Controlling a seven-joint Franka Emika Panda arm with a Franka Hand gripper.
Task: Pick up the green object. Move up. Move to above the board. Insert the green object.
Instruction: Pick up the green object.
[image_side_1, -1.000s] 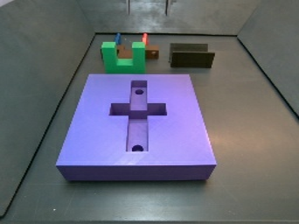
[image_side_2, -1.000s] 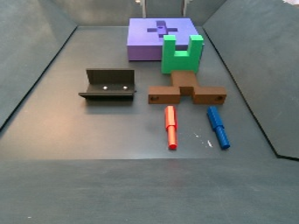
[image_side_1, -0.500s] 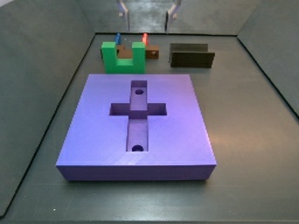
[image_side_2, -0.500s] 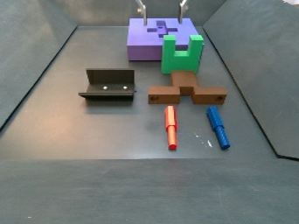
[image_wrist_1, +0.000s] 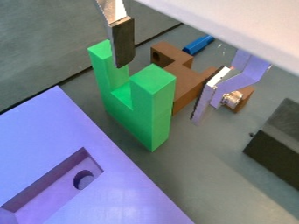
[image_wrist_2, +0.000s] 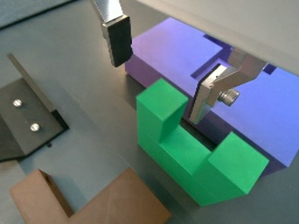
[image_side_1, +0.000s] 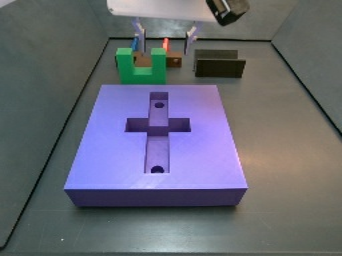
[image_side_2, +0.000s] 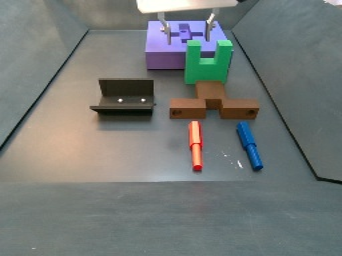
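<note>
The robot's gripper will insert the green object into the board's cross-shaped hole, so it will next grab the object by one of its two upright prongs (image_side_1: 158, 61) (image_wrist_1: 153, 86).
The green object (image_side_1: 139, 65) stands upright on the floor just beyond the far edge of the board (image_side_1: 158, 140); it also shows in a side view (image_side_2: 206, 62) and in both wrist views (image_wrist_1: 138, 96) (image_wrist_2: 193, 144). The board shows its cross-shaped recess and two round holes, and appears in views (image_side_2: 178, 44) (image_wrist_1: 59, 166) (image_wrist_2: 187, 57). My gripper (image_side_1: 167, 44) (image_side_2: 187, 28) hangs open and empty just above the green object, its fingers (image_wrist_1: 121, 39) (image_wrist_2: 211, 92) spread to either side of one prong, touching nothing.
The dark fixture (image_side_1: 219, 64) (image_side_2: 124, 97) stands beside the green object. A brown piece (image_side_2: 211, 102) (image_wrist_1: 176, 66) lies right behind the green object. A red stick (image_side_2: 195, 145) and a blue stick (image_side_2: 249, 145) lie beyond it. Grey walls enclose the floor.
My gripper has come down from above the frame edge toward the green object; its fingers now show fully. The objects have not moved.
</note>
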